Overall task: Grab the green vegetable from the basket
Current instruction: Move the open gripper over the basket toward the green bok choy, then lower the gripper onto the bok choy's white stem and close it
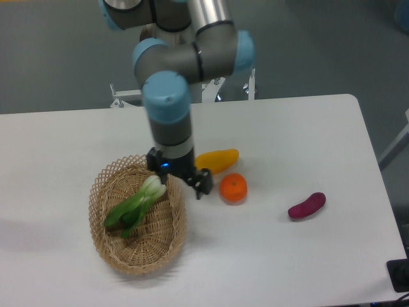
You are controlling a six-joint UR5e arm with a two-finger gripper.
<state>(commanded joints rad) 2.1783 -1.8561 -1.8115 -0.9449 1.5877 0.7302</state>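
Observation:
The green vegetable comes next: the robot's gripper will pick it up from the basket by its pale stem end [153, 186].
The green vegetable [136, 204], a small bok choy with a pale stem end and dark leaves, lies slanted inside the tan wicker basket [165, 237] at the left of the table. My gripper [178, 177] hangs open above the basket's upper right rim, just right of the pale stem end. Nothing is between its fingers, and it does not touch the vegetable.
A yellow fruit [218, 160] lies right of the gripper, with an orange [233, 188] just below it. A purple sweet potato [307, 205] lies farther right. The arm's base stands at the table's back edge.

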